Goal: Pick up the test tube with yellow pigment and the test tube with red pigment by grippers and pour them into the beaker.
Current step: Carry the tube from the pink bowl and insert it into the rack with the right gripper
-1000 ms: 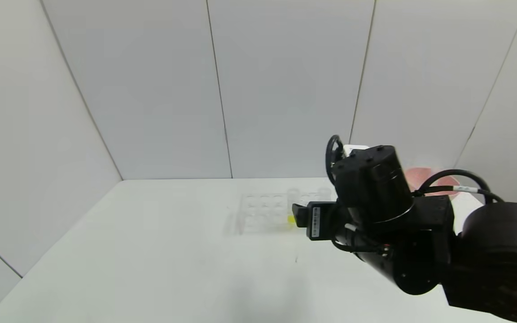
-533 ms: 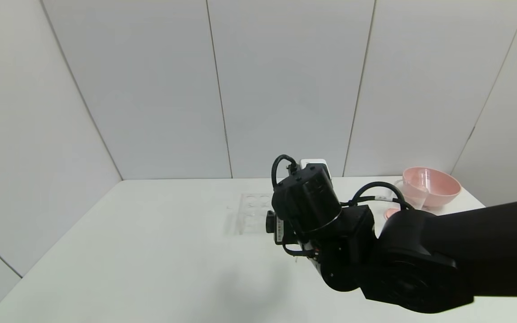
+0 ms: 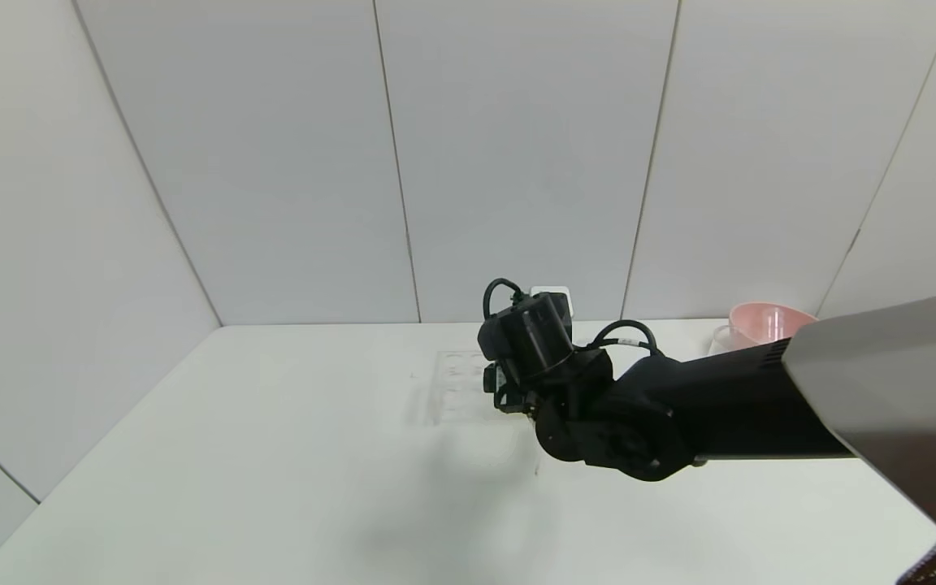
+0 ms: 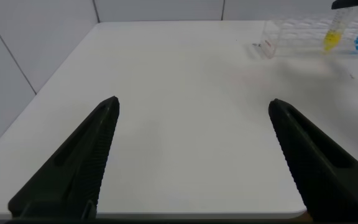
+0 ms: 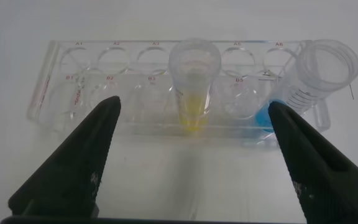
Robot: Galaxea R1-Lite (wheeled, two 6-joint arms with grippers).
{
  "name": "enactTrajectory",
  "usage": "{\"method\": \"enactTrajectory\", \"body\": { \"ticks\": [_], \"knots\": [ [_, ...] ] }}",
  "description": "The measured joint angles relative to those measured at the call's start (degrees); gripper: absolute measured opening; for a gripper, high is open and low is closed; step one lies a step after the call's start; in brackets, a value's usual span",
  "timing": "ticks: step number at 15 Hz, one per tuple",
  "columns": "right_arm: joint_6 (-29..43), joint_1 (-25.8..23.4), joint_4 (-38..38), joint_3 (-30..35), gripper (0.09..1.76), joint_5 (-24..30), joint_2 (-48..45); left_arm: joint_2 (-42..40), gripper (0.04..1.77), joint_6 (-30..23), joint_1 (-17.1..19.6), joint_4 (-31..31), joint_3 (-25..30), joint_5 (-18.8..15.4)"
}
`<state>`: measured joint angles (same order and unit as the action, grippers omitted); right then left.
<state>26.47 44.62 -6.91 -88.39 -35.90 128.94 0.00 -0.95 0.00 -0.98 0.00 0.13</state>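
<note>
My right gripper should move about 5 cm outward, toward the test tube with yellow pigment (image 5: pixel 194 84), and about 2 cm down next before it closes, since my fingers stop short of the tube in the right wrist view.
The test tube with yellow pigment (image 5: pixel 194 84) stands upright in a clear rack (image 5: pixel 104 93). My right gripper (image 5: pixel 191 107) is open just in front of it, one finger off to each side, touching nothing. In the head view the right arm reaches across the table and its wrist (image 3: pixel 529 345) hides the fingers at the rack (image 3: pixel 452 382). The left gripper (image 4: pixel 192 104) is open and empty over bare table, far from the yellow tube (image 4: pixel 332 38). The beaker (image 3: pixel 722 339) stands by the pink bowl, partly behind the arm. The test tube with red pigment is out of view.
A wider clear tube (image 5: pixel 325 71) with blue liquid stands in the rack to one side of the yellow one. A pink bowl (image 3: pixel 760 318) sits at the back right. White walls close the table at the back and left. The table's front edge (image 4: pixel 166 214) lies under the left gripper.
My right arm has stretched forward and leftwards across the table, carrying its wrist up to the rack. It now covers part of the pink bowl. The jaws stayed open.
</note>
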Motion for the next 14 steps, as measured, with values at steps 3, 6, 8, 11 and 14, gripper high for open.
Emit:
{"method": "enactTrajectory", "body": {
  "ticks": [3, 6, 8, 11, 14],
  "knots": [
    [-0.28, -1.60, -0.01, -4.57, 1.70, 0.02, 3.63, 0.00, 1.72, 0.00, 0.00, 0.00, 0.00, 0.02],
    [-1.32, -2.50, 0.02, -7.78, 1.71, 0.05, 6.03, 0.00, 1.72, 0.00, 0.00, 0.00, 0.00, 0.02],
    [-1.84, -3.00, 0.11, -8.96, 1.71, 0.05, 7.06, 0.00, 1.72, 0.00, 0.00, 0.00, 0.00, 0.02],
    [-1.95, -3.56, -0.30, -9.76, 1.71, 0.10, 8.05, 0.00, 1.72, 0.00, 0.00, 0.02, 0.00, 0.02],
    [-2.49, -3.66, -0.61, -10.03, 1.71, 0.18, 8.35, 0.00, 1.72, 0.00, 0.00, 0.00, 0.00, 0.00]
  ]
}}
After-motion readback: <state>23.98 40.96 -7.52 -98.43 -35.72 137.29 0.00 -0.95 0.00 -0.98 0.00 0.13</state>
